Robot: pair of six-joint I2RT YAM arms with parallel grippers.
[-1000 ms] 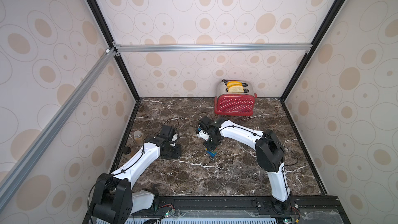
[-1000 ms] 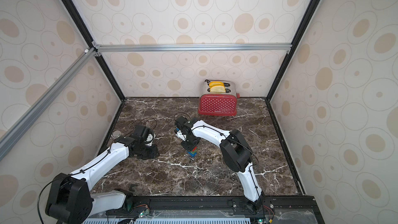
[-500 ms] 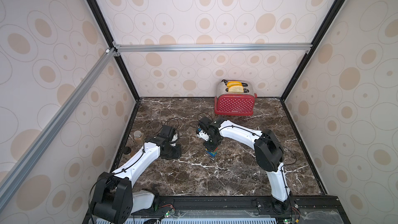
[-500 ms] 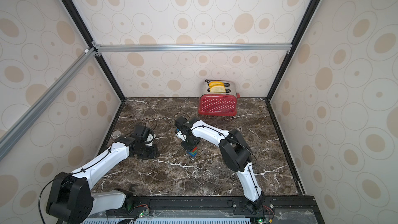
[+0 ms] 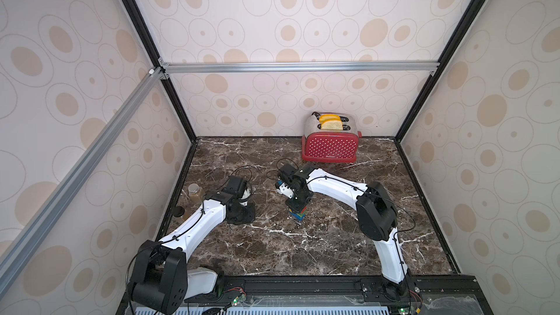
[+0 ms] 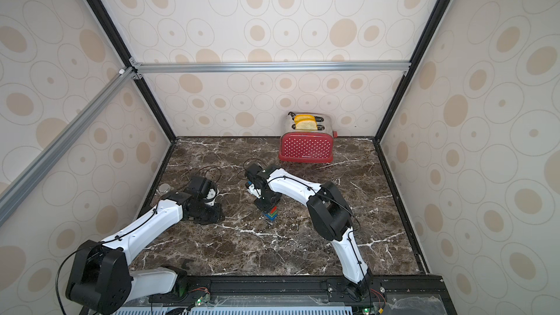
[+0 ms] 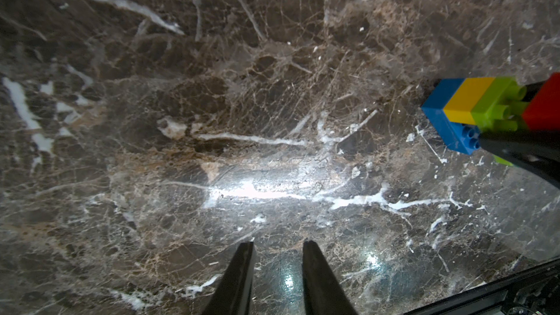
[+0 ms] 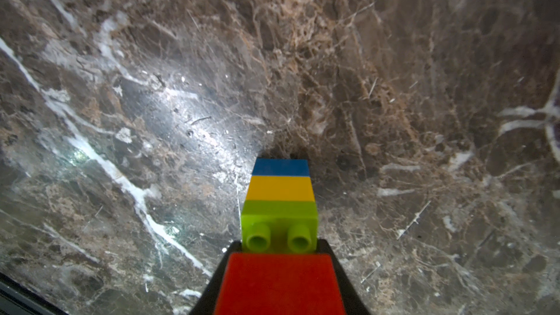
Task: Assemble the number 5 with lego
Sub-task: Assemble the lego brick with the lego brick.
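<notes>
My right gripper is ready to release the red top brick. The brick lines up over the stack [image 5: 298, 215], and the stack's blue base stands on flat marble.
The lego stack [image 5: 298, 215] [image 6: 270, 214] stands upright on the marble table, left of centre. It has blue at the bottom, then yellow, lime and red on top [image 8: 280, 189]. My right gripper [image 5: 297, 207] [image 8: 280, 256] points down onto it and is shut on the red top brick. The lime studs show just past the red brick. In the left wrist view the stack [image 7: 472, 107] sits off to one side, with a right finger [image 7: 521, 150] beside it. My left gripper [image 5: 245, 218] [image 7: 277, 245] hovers low over bare marble to the left of the stack. Its fingers stand slightly apart with nothing between them.
A red dotted toaster [image 5: 330, 146] with two toast slices stands at the back wall. A small jar [image 5: 195, 193] and a dark lid-like object [image 5: 179, 212] sit by the left wall, behind the left arm. Patterned walls close three sides.
</notes>
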